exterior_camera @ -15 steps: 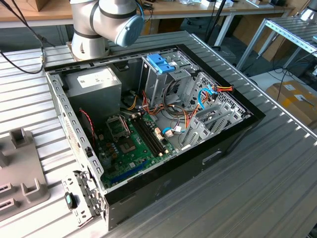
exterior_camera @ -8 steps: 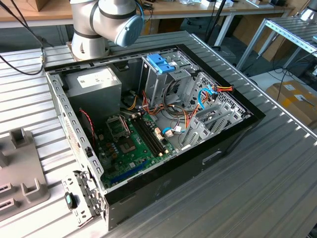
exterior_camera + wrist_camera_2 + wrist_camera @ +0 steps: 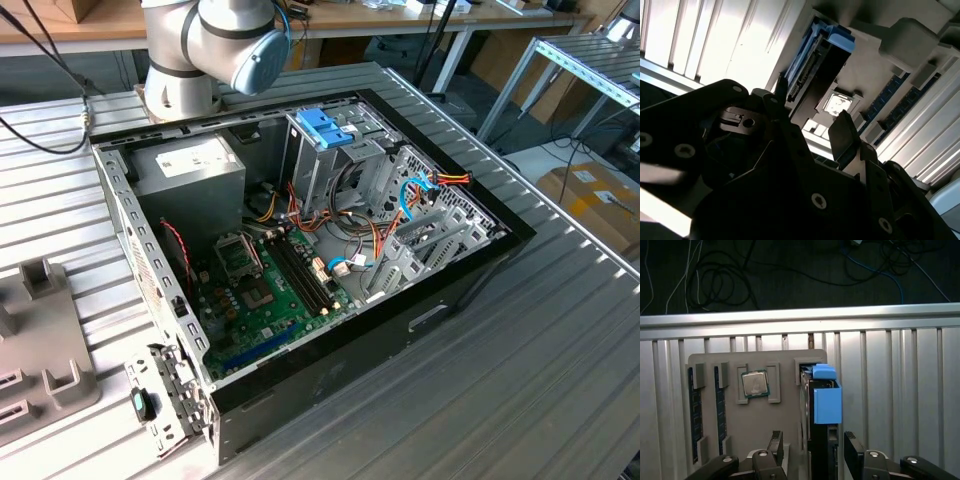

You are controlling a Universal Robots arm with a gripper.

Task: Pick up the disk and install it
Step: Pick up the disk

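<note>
Next, my gripper grabs the disk across its two flat sides, where it is narrow, since the disk stands on edge in the tray's slot.
The disk stands on edge in a slot of a grey holder tray, its dark body framed by bright blue side rails. In the second wrist view the disk shows at an angle, blue rail toward the tray's edge. My gripper is open, with one black finger on one side of the disk and the other finger on the opposite side, apart from it. The gripper hangs over the disk.
The open computer case lies on the ribbed metal table, with a tall metal cage topped by a blue latch and the motherboard. The holder tray sits at the exterior view's left. It also holds a processor chip and memory sticks.
</note>
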